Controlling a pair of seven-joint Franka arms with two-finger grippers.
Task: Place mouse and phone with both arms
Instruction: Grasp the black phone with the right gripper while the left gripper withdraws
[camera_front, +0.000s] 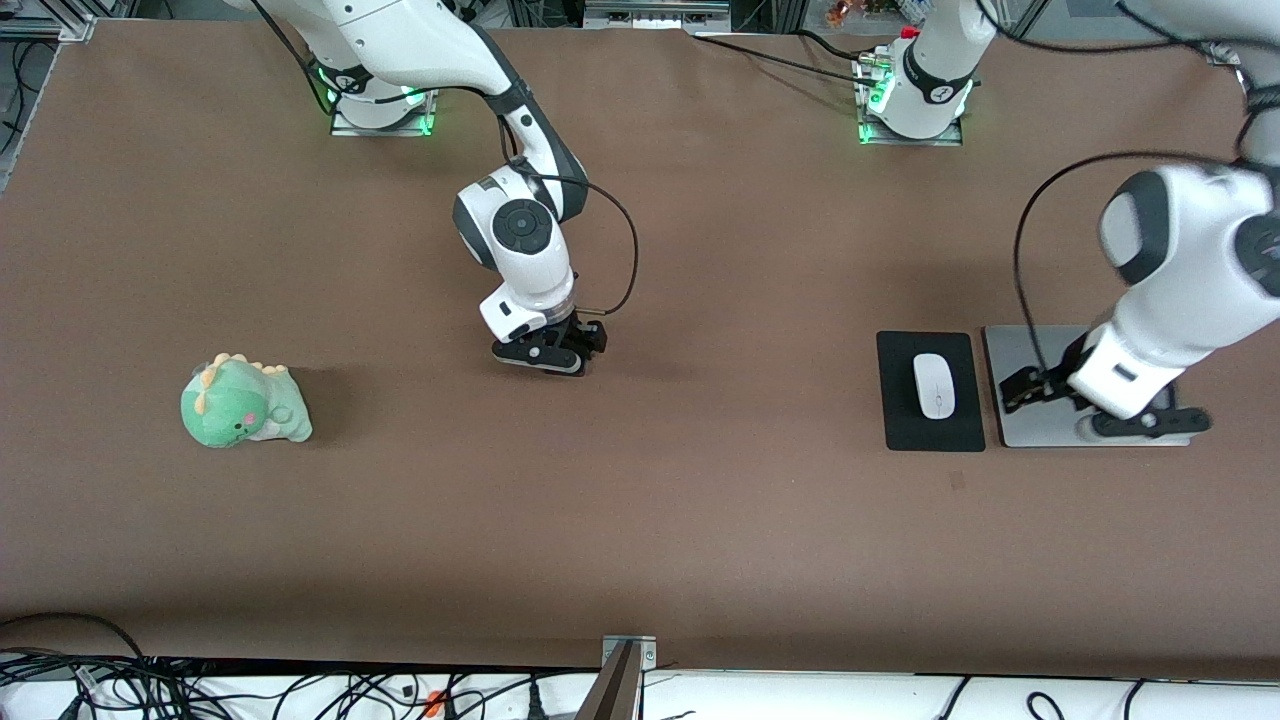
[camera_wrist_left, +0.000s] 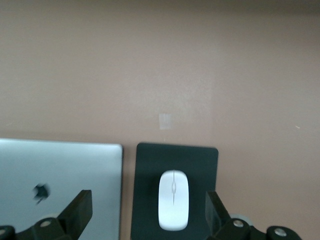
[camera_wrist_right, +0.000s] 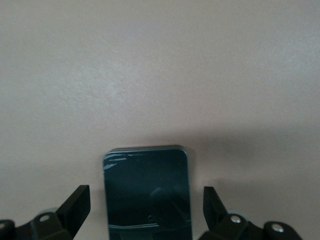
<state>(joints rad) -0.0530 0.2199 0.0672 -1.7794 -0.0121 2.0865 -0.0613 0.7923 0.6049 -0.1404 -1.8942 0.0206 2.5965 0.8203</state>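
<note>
The black phone (camera_wrist_right: 147, 195) needs to be placed flat, so its bottom should stay free. My right gripper should grab it by its opposite long side edges next.
The white mouse (camera_front: 934, 385) lies on a black mouse pad (camera_front: 900, 425) toward the left arm's end of the table. It also shows in the left wrist view (camera_wrist_left: 173, 199). My left gripper (camera_front: 1095, 408) hangs open and empty over a silver laptop (camera_front: 1030, 432) beside the pad; in its wrist view (camera_wrist_left: 147, 212) the mouse lies between the spread fingers, apart from them. The black phone (camera_wrist_right: 147, 195) lies flat on the table between my right gripper's (camera_wrist_right: 145, 211) open fingers, untouched. In the front view the right gripper (camera_front: 548, 352) is low over mid-table and hides the phone.
A green plush dinosaur (camera_front: 243, 403) sits toward the right arm's end of the table. The closed laptop (camera_wrist_left: 55, 175) lies next to the mouse pad (camera_wrist_left: 200, 165). Cables run along the table's front edge.
</note>
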